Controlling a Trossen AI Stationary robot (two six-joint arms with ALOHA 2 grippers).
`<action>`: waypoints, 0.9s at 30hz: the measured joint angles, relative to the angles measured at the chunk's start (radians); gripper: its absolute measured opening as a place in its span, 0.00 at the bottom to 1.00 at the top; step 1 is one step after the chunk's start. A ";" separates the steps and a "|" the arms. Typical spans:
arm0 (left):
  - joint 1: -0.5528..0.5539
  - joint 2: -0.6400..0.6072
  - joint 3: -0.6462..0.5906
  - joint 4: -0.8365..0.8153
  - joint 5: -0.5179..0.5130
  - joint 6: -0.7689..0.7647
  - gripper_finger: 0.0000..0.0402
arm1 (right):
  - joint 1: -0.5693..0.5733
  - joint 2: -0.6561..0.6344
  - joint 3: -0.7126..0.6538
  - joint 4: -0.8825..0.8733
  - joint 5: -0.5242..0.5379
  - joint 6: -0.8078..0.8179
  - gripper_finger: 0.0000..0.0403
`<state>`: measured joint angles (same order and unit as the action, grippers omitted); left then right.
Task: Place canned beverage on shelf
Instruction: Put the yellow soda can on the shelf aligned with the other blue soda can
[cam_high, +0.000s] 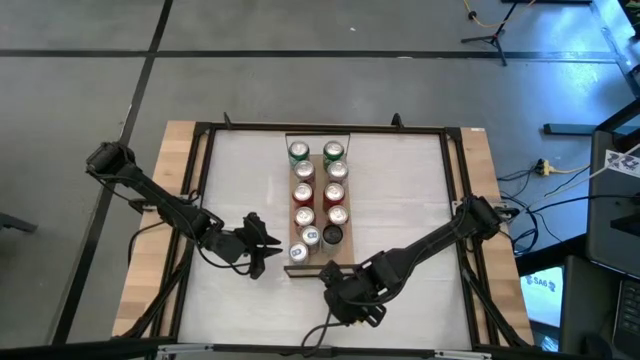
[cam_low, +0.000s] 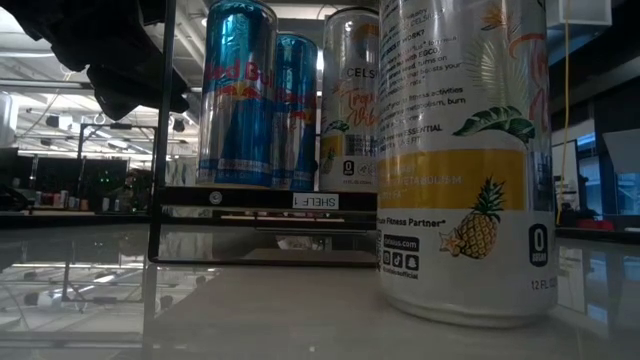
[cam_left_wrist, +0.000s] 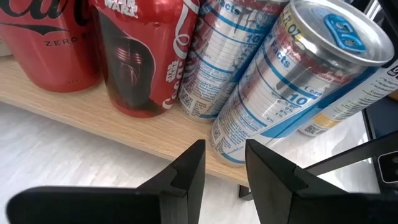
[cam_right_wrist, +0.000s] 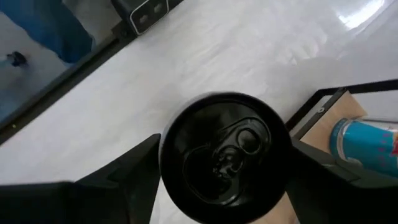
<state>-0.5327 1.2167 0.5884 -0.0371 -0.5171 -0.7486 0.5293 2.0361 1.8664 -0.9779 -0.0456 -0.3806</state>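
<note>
I need to move the can onto the shelf before my right gripper lets go of it, because the can's black top (cam_right_wrist: 224, 155) is short of the shelf's near end (cam_right_wrist: 318, 124).
The shelf (cam_high: 299, 268), a light-wood plank, lies mid-table with two rows of upright cans on it. It also shows in the low view (cam_low: 316, 200) and the left wrist view (cam_left_wrist: 93, 118). My right gripper (cam_high: 345, 292) is over a tall pineapple-print can (cam_low: 465, 150) with a black top (cam_right_wrist: 227, 158), standing on the table in front of the shelf's near end. My left gripper (cam_high: 268, 245) hangs beside the shelf's near left corner, slightly open and empty. It points at a blue-and-silver can (cam_left_wrist: 292, 87). My right gripper (cam_right_wrist: 227, 168) comes from above, pointing down, with one finger on each side of the can's upper wall (cam_right_wrist: 171, 180). The black top shows between the fingers. The can stands upright with its base (cam_low: 465, 310) on the table.
Red cans (cam_left_wrist: 143, 56) and blue-and-silver cans (cam_low: 240, 90) fill the shelf, with a black-topped can (cam_high: 332, 236) near its near end. A black frame (cam_high: 200, 180) borders the white tabletop. White table shows to the left and right of the shelf.
</note>
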 joint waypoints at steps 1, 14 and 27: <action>0.000 0.000 0.000 0.000 -0.001 0.000 0.26 | 0.000 0.000 0.000 0.000 0.000 0.010 0.68; 0.000 0.000 0.000 0.000 -0.025 0.000 0.26 | 0.000 0.000 0.002 -0.020 0.010 0.275 0.68; 0.000 0.000 0.000 0.000 -0.025 0.000 0.26 | 0.009 -0.069 -0.002 -0.040 -0.018 0.418 0.64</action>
<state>-0.5327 1.2167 0.5884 -0.0368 -0.5419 -0.7483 0.5383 1.9675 1.8644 -1.0177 -0.0637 0.0375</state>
